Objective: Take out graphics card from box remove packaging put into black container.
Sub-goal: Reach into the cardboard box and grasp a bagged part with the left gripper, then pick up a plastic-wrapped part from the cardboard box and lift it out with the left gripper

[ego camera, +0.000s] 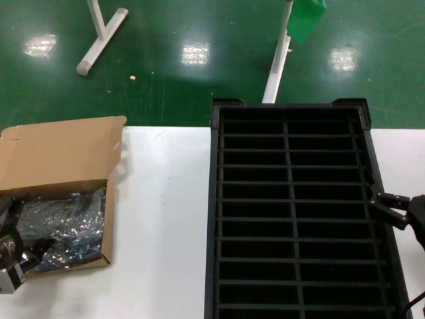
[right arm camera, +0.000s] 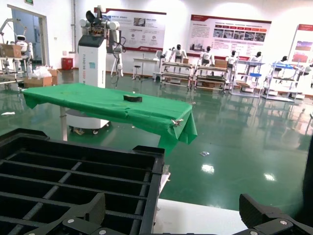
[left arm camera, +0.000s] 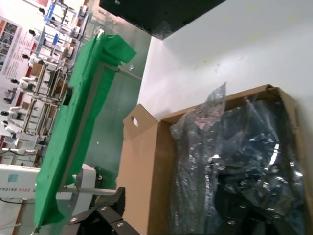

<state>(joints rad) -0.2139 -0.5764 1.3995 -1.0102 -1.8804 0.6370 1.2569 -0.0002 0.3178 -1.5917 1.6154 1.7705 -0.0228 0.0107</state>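
Observation:
The bag's crinkled plastic edge [left arm camera: 211, 105] stands up loose along the box's side [left arm camera: 244, 96]. My left gripper pinches the bag by that edge next.
The brown cardboard box [ego camera: 63, 156] lies open at the table's left, its lid flap folded back. The crinkly silvery packaging [ego camera: 63, 226] fills it, also in the left wrist view [left arm camera: 230, 147]. The graphics card shows only as a dark shape inside the bag. My left gripper [ego camera: 16, 234] is at the box's near left corner, open. In the left wrist view [left arm camera: 171, 210] one finger [left arm camera: 110, 205] is over the flap and the other is over the bag. The black container [ego camera: 292, 109] stands at centre right. My right gripper [ego camera: 384, 207] hovers open and empty over its right rim [right arm camera: 154, 186].
The white table [ego camera: 163, 219] lies bare between the box and the container. White stand legs [ego camera: 99, 36] and a green-draped table [right arm camera: 112, 105] stand on the green floor beyond the table's far edge.

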